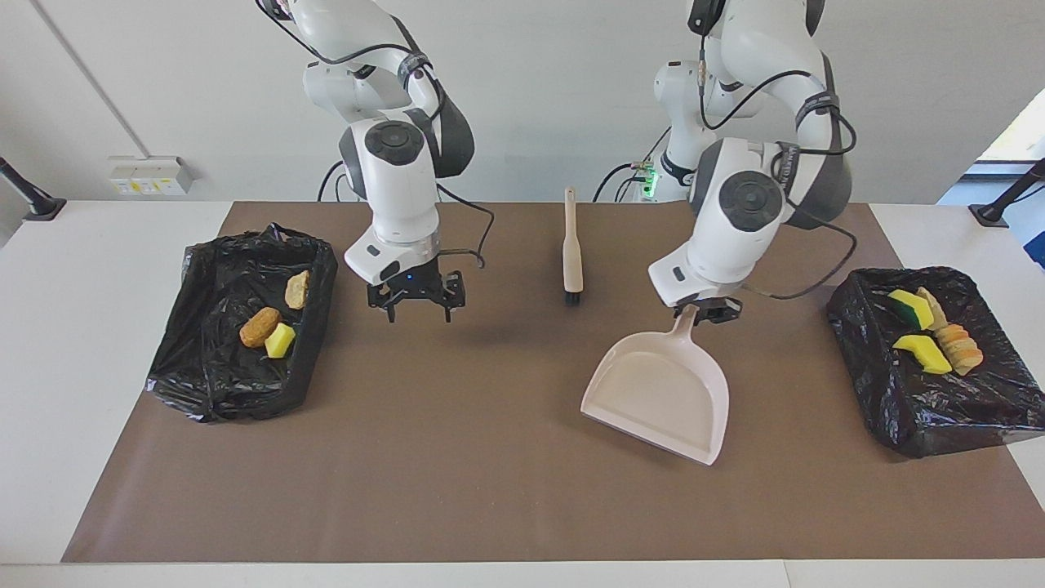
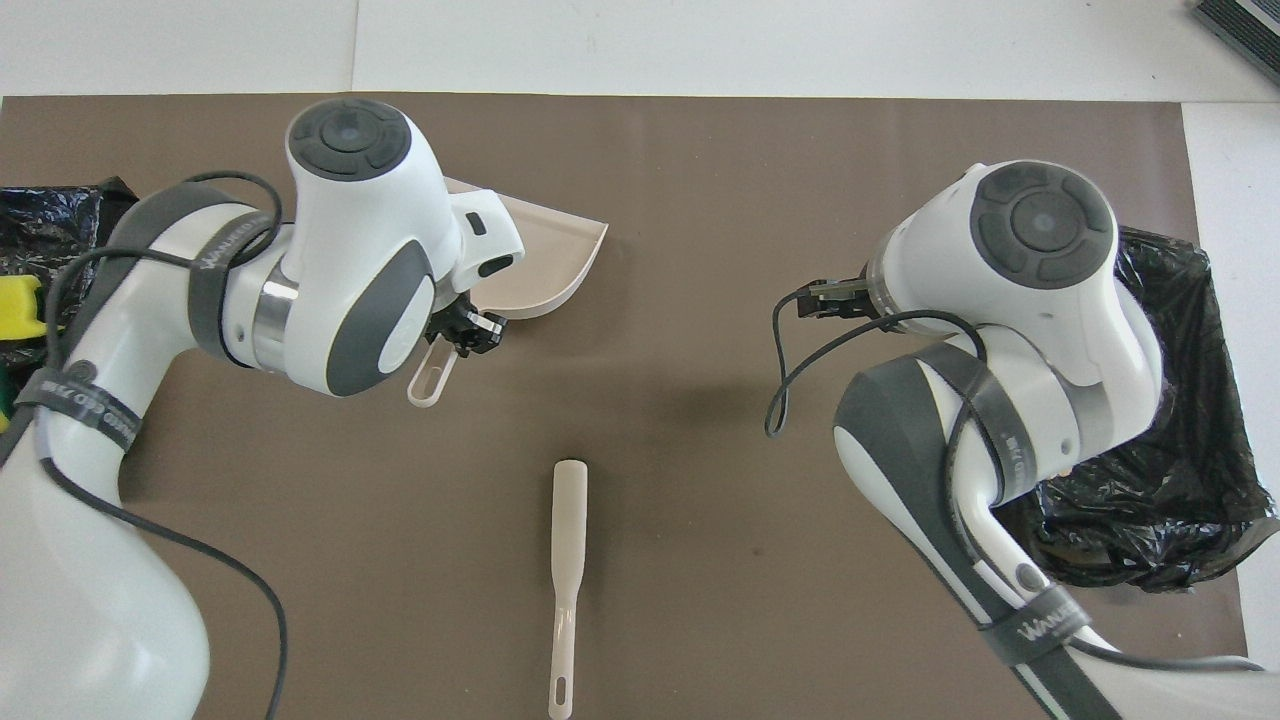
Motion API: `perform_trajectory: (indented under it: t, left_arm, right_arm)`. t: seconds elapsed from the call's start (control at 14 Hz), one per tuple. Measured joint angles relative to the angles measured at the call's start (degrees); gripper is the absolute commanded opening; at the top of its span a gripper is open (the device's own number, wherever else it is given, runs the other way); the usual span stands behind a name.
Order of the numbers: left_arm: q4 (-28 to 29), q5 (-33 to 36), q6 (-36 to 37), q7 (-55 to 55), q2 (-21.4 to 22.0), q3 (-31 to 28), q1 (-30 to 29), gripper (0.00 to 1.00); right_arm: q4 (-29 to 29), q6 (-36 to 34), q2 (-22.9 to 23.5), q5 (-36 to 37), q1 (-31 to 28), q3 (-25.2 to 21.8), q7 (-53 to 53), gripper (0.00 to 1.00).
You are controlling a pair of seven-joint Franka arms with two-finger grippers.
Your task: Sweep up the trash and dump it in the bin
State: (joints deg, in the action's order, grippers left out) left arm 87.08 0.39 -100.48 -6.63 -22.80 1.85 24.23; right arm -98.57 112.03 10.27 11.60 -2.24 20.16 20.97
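Note:
I need to keep holding the dustpan with my left gripper, as the beige dustpan [image 2: 552, 258] is tilted and its handle is above the brown mat. I should move it about 9 cm across, into line with the brush, and lower it about 5 cm before I let go.
The trash lies in two black-lined bins. The bin [image 1: 237, 367] at the right arm's end holds an orange bread piece [image 1: 260, 326], a yellow sponge chunk [image 1: 280, 340] and a tan piece [image 1: 297, 288]. The bin [image 1: 931, 408] at the left arm's end holds two green-backed sponges [image 1: 910, 308] and bread slices [image 1: 957, 345]. My left gripper [image 1: 707, 309] is shut on the handle of the beige dustpan [image 1: 661, 392], which tilts lip-down over the mat's middle. My right gripper [image 1: 416, 300] hangs open with nothing in it over the mat, beside its bin.
The beige brush [image 1: 573, 253] lies flat on the brown mat [image 1: 490, 490], bristles away from the robots, between the two grippers. In the overhead view the right arm covers much of its bin [image 2: 1190, 520], and the brush [image 2: 568, 560] lies nearer to the robots than the dustpan [image 2: 545, 270].

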Motion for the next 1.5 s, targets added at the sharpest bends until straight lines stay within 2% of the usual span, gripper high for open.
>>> perform_trajectory:
  t: [0.14,0.5,0.57,0.64,0.72,0.93,1.07,1.22,1.5]
  left_arm:
    - [-0.54,-1.24,-2.97,-8.76,-1.82,-0.02,2.39,0.0]
    - [-3.82,-1.72,-3.71,-19.18,-6.22,-0.03,6.65,0.0]
    - [-4.35,-1.72,-3.8,-19.75,-7.3,-0.05,7.0,0.2]
    - [-4.69,-1.72,-4.04,-19.87,-7.95,-0.06,7.04,0.53]
    - [-4.96,-1.72,-4.26,-19.87,-8.13,-0.18,7.02,1.0]
    - [-5.74,-1.74,-4.31,-19.86,-7.59,-0.57,6.89,1.0]
    - [-5.03,-1.74,-3.95,-19.15,-5.07,-1.28,5.86,1.0]
    - [-1.34,-1.74,-3.19,-14.05,-0.08,-1.8,2.65,1.0]
    - [9.51,-1.8,-3.18,0.78,12.12,-2.17,-7.33,1.0]
  right_arm:
    - [4.12,-5.64,-2.04,-0.03,0.63,-3.69,-2.55,1.0]
    - [9.84,-17.69,-8.52,-3.91,4.67,-17.2,-10.68,1.0]
    - [11.08,-20.96,-9.36,-5.09,4.92,-19.82,-13.49,1.0]
    - [12.44,-24.13,-9.94,-5.89,4.98,-22.01,-15.98,1.0]
    - [13.59,-26.85,-10.55,-6.46,4.99,-23.93,-18.03,1.0]
    - [12.17,-29.54,-13.83,-8.58,5.0,-26.12,-19.39,1.0]
    - [9.9,-29.41,-15.57,-8.76,5.3,-26.06,-19.39,1.0]
    - [8.93,-28.62,-15.63,-8.76,5.45,-26.06,-19.39,1.0]
    - [8.51,-27.75,-14.62,-9.19,4.29,-26.2,-19.39,1.0]
